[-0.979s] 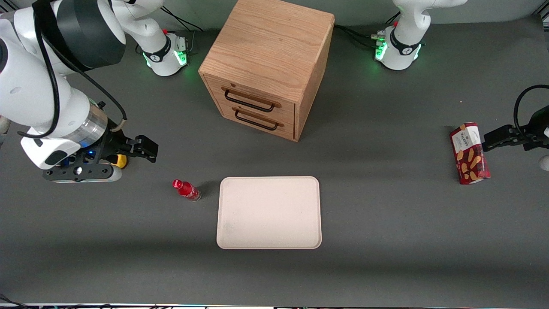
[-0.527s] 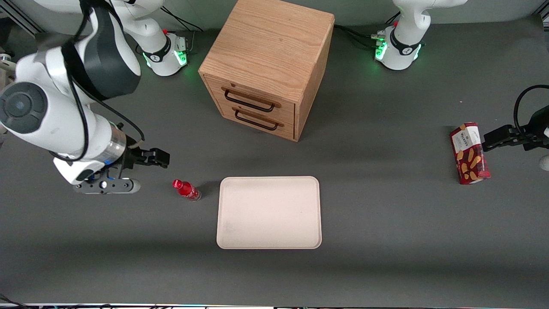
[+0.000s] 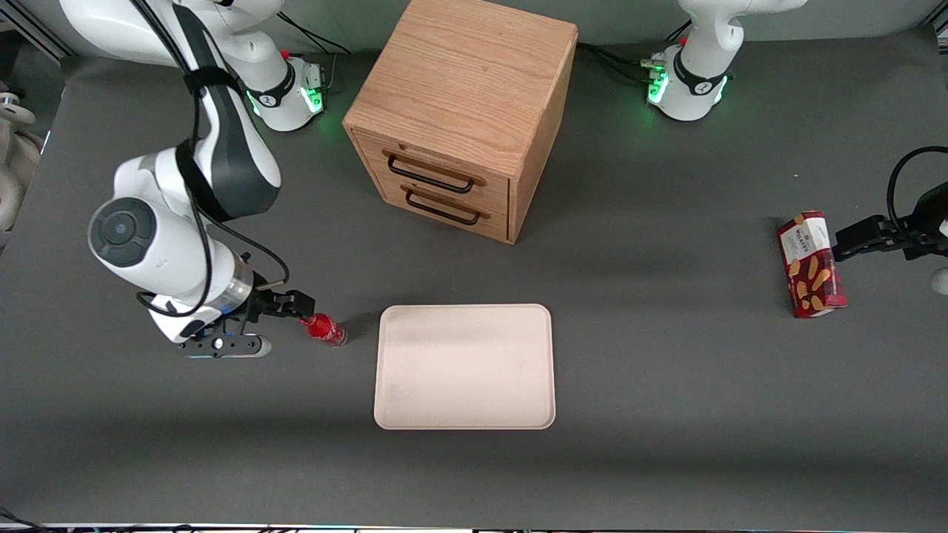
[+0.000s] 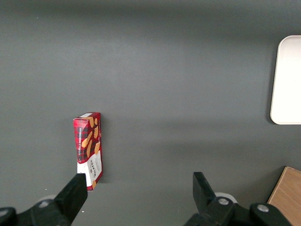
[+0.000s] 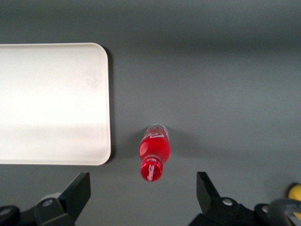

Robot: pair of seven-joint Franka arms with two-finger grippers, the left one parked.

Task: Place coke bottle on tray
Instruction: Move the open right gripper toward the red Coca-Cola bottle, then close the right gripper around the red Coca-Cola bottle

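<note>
To place the coke bottle on the tray (image 3: 464, 366), my right gripper should next grab the bottle by its end with the cap (image 3: 311, 321).
The coke bottle (image 3: 324, 329), small and red with a red cap, stands upright on the grey table beside the tray's edge that faces the working arm's end. The cream-beige tray (image 3: 464, 366) lies flat with nothing on it. My right gripper (image 3: 290, 305) hovers well above the bottle's cap, slightly toward the working arm's end. In the right wrist view the gripper (image 5: 142, 193) is open wide and holds nothing. There the bottle (image 5: 154, 150) shows from above, ahead of the gap between the fingers, with the tray (image 5: 51, 103) beside it.
A wooden two-drawer cabinet (image 3: 463, 111) stands farther from the front camera than the tray. A red snack box (image 3: 811, 264) lies toward the parked arm's end and shows in the left wrist view (image 4: 88, 149). A yellow lump (image 5: 295, 192) lies near my gripper.
My right arm has swung down and toward the bottle; the gripper went from well short of it to high over its cap. The bottle and tray have not moved.
</note>
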